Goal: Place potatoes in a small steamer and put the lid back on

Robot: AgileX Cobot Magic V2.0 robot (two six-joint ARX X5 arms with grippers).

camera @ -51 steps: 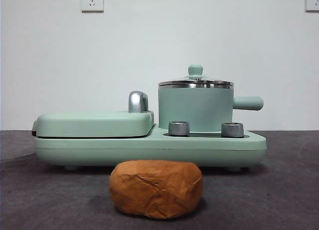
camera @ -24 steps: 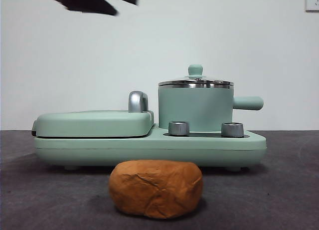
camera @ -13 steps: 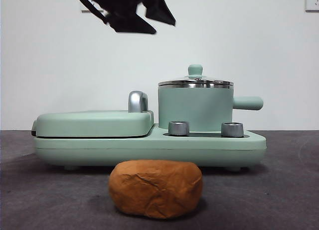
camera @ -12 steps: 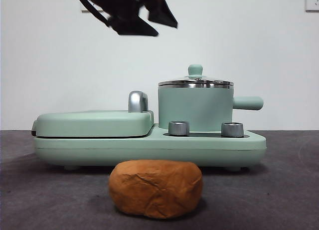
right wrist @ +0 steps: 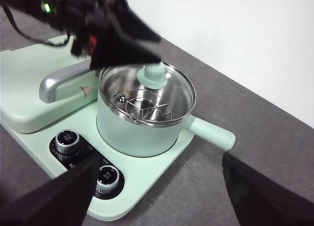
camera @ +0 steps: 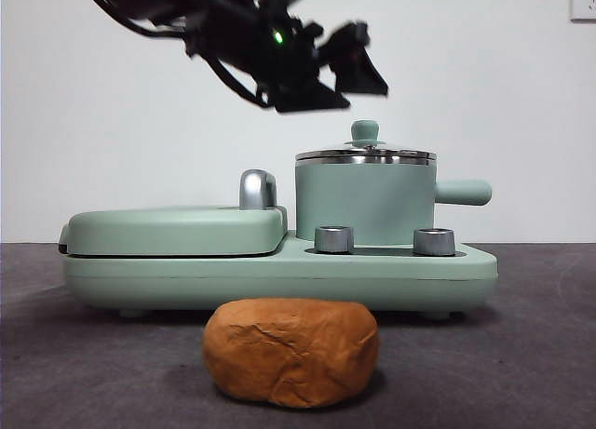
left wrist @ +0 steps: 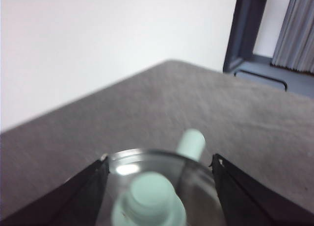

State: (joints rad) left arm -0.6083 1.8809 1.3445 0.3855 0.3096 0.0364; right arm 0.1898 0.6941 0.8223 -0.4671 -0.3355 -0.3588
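The glass lid point(camera: 365, 155) is wider than my open fingers, so I need to pick up the lid by its narrow mint-green knob with my left gripper next.
The orange-brown bread point(camera: 291, 352) lies on the dark table in front of the appliance. The mint-green steamer point(camera: 365, 201) stands on the appliance's right side with its glass lid point(camera: 365, 155) on it. My left gripper point(camera: 345, 80) hangs open just above and left of the lid's knob point(camera: 365, 129). In the left wrist view the open left gripper point(left wrist: 158, 159) has the knob point(left wrist: 149, 196) between its jaws, without touching it. My right gripper point(right wrist: 159, 162) is open and empty, high above the steamer point(right wrist: 142, 123), and does not show in the front view.
The flat green grill cover point(camera: 177, 229) with a steel handle point(camera: 258, 189) lies left of the steamer on the shared base point(camera: 279, 278). Two steel dials point(camera: 334, 239) point(camera: 434, 241) sit in front of the pot. The pot's side handle point(camera: 463, 192) points right.
The left arm came in from the top left and moved right and down, to just above the lid's knob. The bread, steamer and lid have not moved.
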